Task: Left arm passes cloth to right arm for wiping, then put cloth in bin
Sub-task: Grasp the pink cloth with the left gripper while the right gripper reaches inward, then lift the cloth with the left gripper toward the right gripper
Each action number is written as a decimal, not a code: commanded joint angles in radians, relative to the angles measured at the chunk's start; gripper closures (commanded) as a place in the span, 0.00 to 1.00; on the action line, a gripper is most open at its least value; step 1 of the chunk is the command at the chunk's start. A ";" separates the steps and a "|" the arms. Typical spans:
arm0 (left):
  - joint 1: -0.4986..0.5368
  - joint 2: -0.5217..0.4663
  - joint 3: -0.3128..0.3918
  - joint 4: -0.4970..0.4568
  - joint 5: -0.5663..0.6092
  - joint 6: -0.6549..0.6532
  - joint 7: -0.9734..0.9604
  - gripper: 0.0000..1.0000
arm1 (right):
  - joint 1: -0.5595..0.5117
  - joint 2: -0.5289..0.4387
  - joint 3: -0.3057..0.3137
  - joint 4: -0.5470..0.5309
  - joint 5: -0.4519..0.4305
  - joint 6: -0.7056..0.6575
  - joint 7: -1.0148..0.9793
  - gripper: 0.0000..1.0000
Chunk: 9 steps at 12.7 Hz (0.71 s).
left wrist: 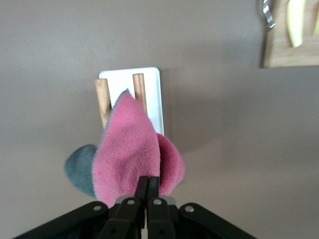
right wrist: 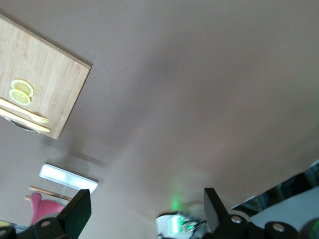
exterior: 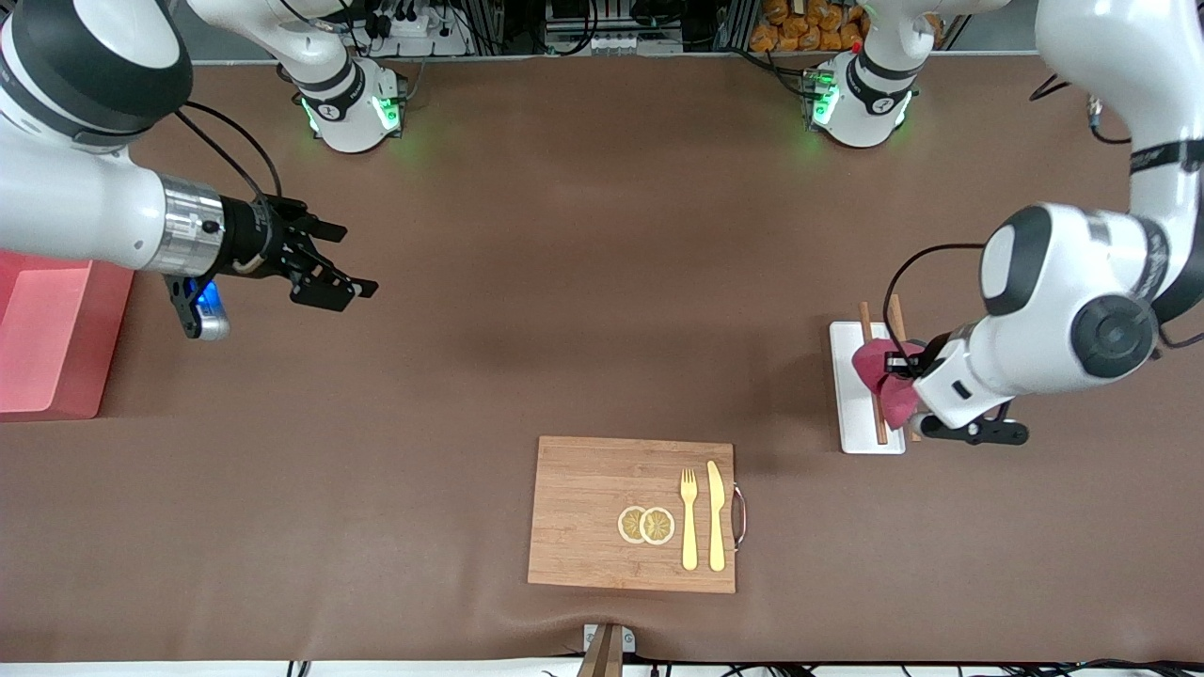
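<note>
The cloth has to wipe and end at the pink bin (exterior: 47,348), so the robot's right gripper needs to grip the cloth next by its bunched pink middle (exterior: 891,382).
My left gripper (exterior: 905,369) is shut on the maroon-red cloth (exterior: 884,381) and holds it just over the white tray (exterior: 861,434). In the left wrist view the fingertips (left wrist: 143,183) pinch the cloth (left wrist: 129,149), which hangs with a grey part to one side. My right gripper (exterior: 343,259) is open and empty in the air, over the bare table toward the right arm's end; its jaws stand wide apart in the right wrist view (right wrist: 145,206). The pink bin (exterior: 47,348) stands at the right arm's end of the table.
Two wooden sticks (exterior: 879,423) are held up above the white tray (left wrist: 152,84), as the bars of a rack. A wooden cutting board (exterior: 593,508) with lemon slices (exterior: 646,525), a fork (exterior: 689,517) and a knife (exterior: 716,515) lies nearer to the front camera. The right wrist view shows the tray (right wrist: 67,178) and cloth (right wrist: 42,206) far off.
</note>
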 commanded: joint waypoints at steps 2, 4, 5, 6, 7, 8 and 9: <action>-0.030 -0.062 -0.037 0.013 -0.007 -0.014 -0.073 1.00 | 0.036 0.141 0.003 0.149 0.101 0.000 0.317 0.00; -0.036 -0.061 -0.104 0.029 -0.009 -0.014 -0.167 1.00 | 0.086 0.207 0.004 0.211 0.122 0.036 0.482 0.00; -0.034 -0.060 -0.155 0.029 -0.019 -0.014 -0.216 1.00 | 0.109 0.225 0.004 0.213 0.148 0.078 0.549 0.00; -0.036 -0.057 -0.193 0.030 -0.044 -0.011 -0.266 1.00 | 0.125 0.245 0.004 0.213 0.194 0.130 0.597 0.00; -0.036 -0.051 -0.231 0.030 -0.093 0.004 -0.314 1.00 | 0.133 0.270 0.004 0.214 0.286 0.180 0.632 0.00; -0.037 -0.045 -0.259 0.042 -0.152 0.033 -0.339 1.00 | 0.145 0.290 0.004 0.214 0.370 0.222 0.645 0.00; -0.043 -0.031 -0.279 0.046 -0.209 0.065 -0.356 1.00 | 0.168 0.304 0.004 0.214 0.403 0.263 0.647 0.00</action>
